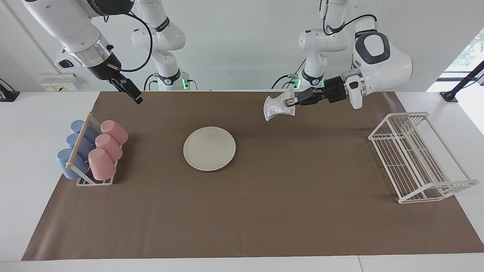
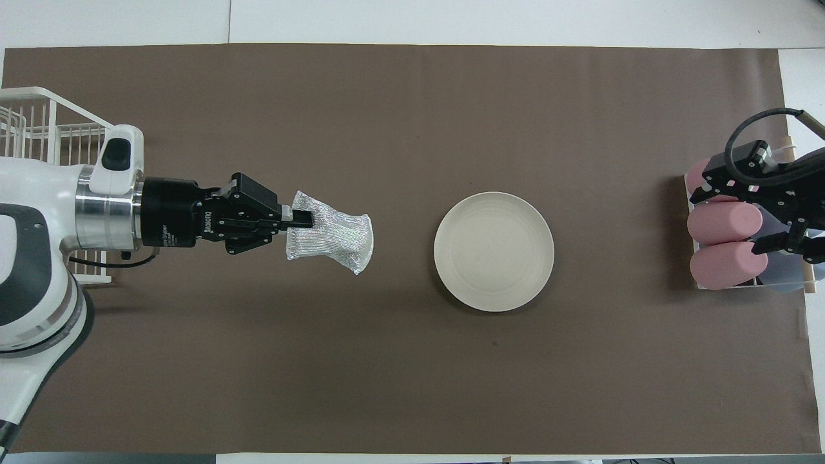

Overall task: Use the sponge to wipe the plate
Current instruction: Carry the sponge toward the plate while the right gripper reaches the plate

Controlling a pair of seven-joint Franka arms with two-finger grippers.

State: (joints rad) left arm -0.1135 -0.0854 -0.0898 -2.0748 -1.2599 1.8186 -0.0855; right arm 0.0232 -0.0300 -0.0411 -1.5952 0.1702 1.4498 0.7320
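The fingers of my left gripper already cover one edge of the sponge, so my right gripper needs to grab the sponge by its loose end (image 2: 357, 240) next.
The cream-white round plate (image 1: 209, 148) (image 2: 494, 251) lies bare on the brown mat at mid-table. My left gripper (image 1: 292, 102) (image 2: 303, 219) is shut on one edge of the silvery-grey sponge (image 1: 279, 107) (image 2: 332, 235). It holds the sponge in the air over the mat, between the wire rack and the plate and clear of the plate. My right gripper (image 1: 138, 99) (image 2: 735, 219) is open and empty. It hangs in the air over the cup rack and waits.
A small rack (image 1: 94, 182) (image 2: 689, 270) of pink cups (image 1: 109, 146) and blue cups (image 1: 70, 164) stands at the right arm's end. A white wire dish rack (image 1: 416, 158) (image 2: 38, 122) stands at the left arm's end. A brown mat (image 1: 264, 211) covers the table.
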